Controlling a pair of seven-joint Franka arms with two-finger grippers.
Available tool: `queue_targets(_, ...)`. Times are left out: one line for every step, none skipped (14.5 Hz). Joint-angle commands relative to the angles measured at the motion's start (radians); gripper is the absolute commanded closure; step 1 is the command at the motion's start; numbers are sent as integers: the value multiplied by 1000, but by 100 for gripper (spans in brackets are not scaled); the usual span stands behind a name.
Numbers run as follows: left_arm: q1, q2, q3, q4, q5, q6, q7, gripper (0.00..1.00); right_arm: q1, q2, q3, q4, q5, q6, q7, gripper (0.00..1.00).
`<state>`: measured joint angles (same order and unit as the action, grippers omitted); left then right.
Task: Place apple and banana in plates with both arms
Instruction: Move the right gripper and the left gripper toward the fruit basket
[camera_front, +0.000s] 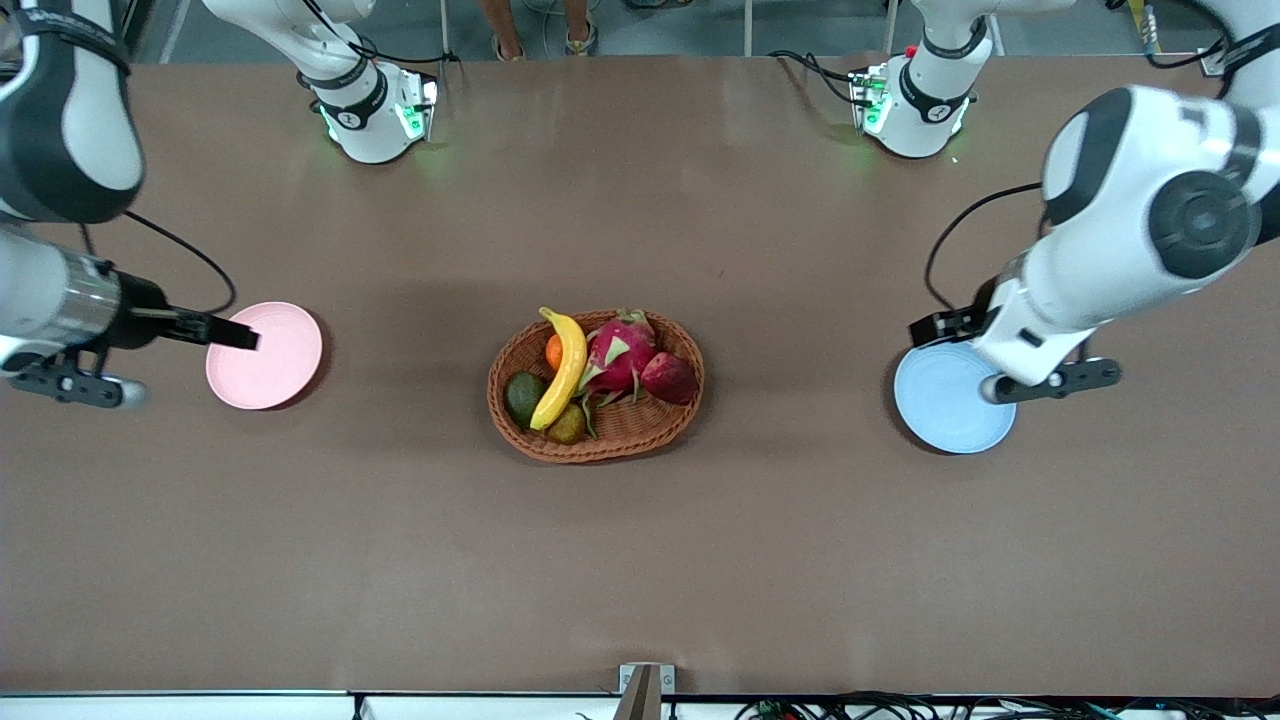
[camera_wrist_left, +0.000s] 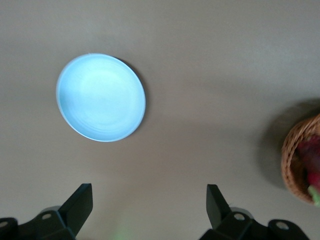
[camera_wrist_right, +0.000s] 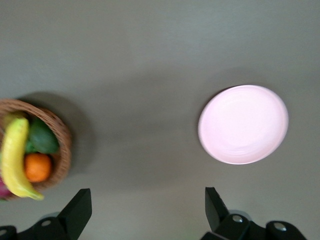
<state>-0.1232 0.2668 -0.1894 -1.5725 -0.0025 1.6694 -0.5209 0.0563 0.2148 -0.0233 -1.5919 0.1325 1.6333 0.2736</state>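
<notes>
My right gripper grabs the banana by its curved middle (camera_front: 566, 372) next, to set it on the pink plate (camera_front: 275, 360).
The dark red apple (camera_front: 668, 377) and the yellow banana (camera_front: 565, 368) lie in a brown wicker basket (camera_front: 620, 450) at the table's middle. The pink plate (camera_front: 275, 360) lies toward the right arm's end, the light blue plate (camera_front: 950, 405) toward the left arm's end; nothing lies on either. My right gripper (camera_front: 238, 335) hangs open and empty over the pink plate's edge. My left gripper (camera_front: 945, 328) hangs open and empty over the blue plate's edge. The left wrist view shows the blue plate (camera_wrist_left: 100, 97) and open fingers (camera_wrist_left: 80, 207). The right wrist view shows the pink plate (camera_wrist_right: 243, 124), the banana (camera_wrist_right: 15, 157) and open fingers (camera_wrist_right: 79, 207).
The basket also holds a pink dragon fruit (camera_front: 620, 355), an orange (camera_front: 553, 350), a dark green avocado (camera_front: 524, 397) and a small greenish fruit (camera_front: 567, 425). Bare brown table lies between the basket and each plate. The arm bases stand along the edge farthest from the front camera.
</notes>
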Motion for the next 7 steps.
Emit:
queue_targets(-78, 63, 2, 23, -14, 19, -221, 0, 81, 57, -3, 12, 33, 71, 181, 0)
queue_targets(-93, 77, 2, 23, -13, 32, -313, 0, 115, 79, -3, 15, 42, 104, 267, 0)
queue_targets(-114, 87, 2, 25, -14, 41, -388, 0, 161, 104, -3, 20, 42, 143, 354, 0)
queue_targets(-145, 100, 2, 25, -17, 43, -466, 0, 201, 129, -3, 23, 42, 181, 430, 0)
queue_targets(-167, 117, 2, 25, -30, 44, -575, 0, 242, 158, -3, 29, 42, 221, 516, 0)
queue_targets(-179, 133, 2, 25, -56, 62, -673, 0, 291, 196, -3, 38, 39, 261, 612, 0)
queue_targets(-193, 146, 2, 25, -71, 114, -759, 0, 333, 231, -3, 43, 36, 292, 684, 0)
